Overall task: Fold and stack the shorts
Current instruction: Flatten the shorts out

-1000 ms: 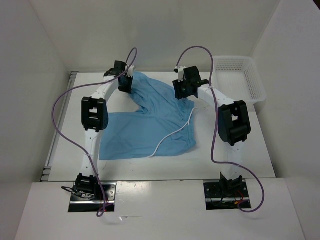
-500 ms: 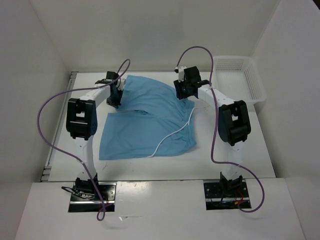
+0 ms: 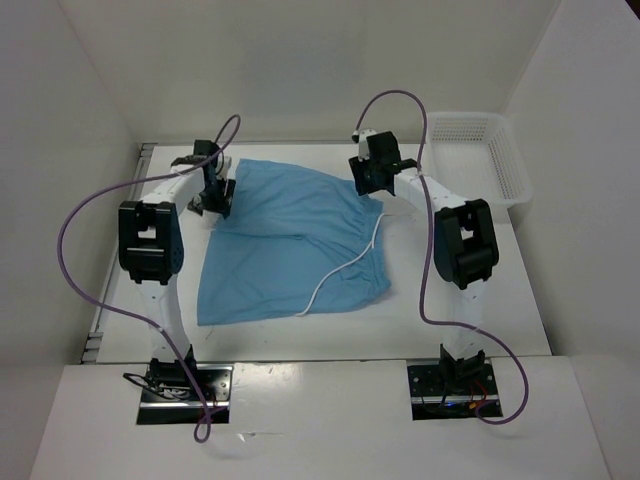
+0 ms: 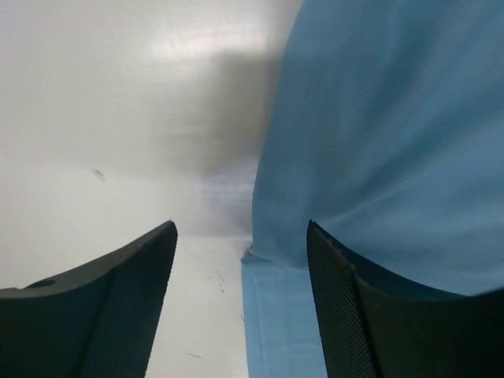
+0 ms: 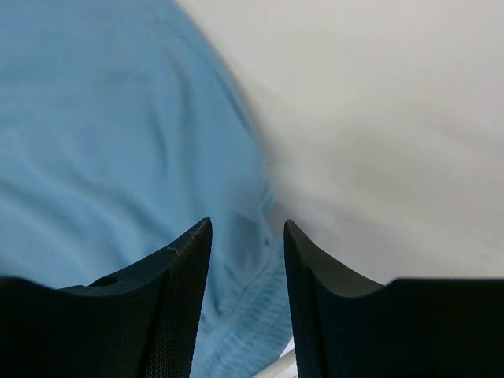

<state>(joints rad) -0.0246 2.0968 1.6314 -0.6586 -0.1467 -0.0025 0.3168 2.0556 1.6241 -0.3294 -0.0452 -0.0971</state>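
The waistband corner [image 3: 368, 196] is opposite the hem at my left gripper. My right gripper should pick up the shorts [image 3: 290, 240] there next, to fold them over.
The light blue shorts [image 3: 290, 240] lie spread on the white table, with the white drawstring [image 3: 345, 268] trailing across the lower right part. My left gripper [image 3: 216, 203] hovers at the shorts' upper left edge, open; in the left wrist view the left gripper [image 4: 240, 228] straddles the hem edge of the shorts [image 4: 378, 142], holding nothing. My right gripper [image 3: 368, 186] sits over the waistband corner at the upper right. Seen from the right wrist, the right gripper [image 5: 246, 224] has its jaws partly apart above the shorts [image 5: 102, 134], with a bit of drawstring [image 5: 283, 367] below.
A white mesh basket [image 3: 480, 160] stands at the back right corner. White walls close in the table on three sides. Purple cables loop above both arms.
My left gripper has opened and let go of the shorts leg after carrying it leftward; that leg now lies flat. The right gripper has stayed at the waistband corner.
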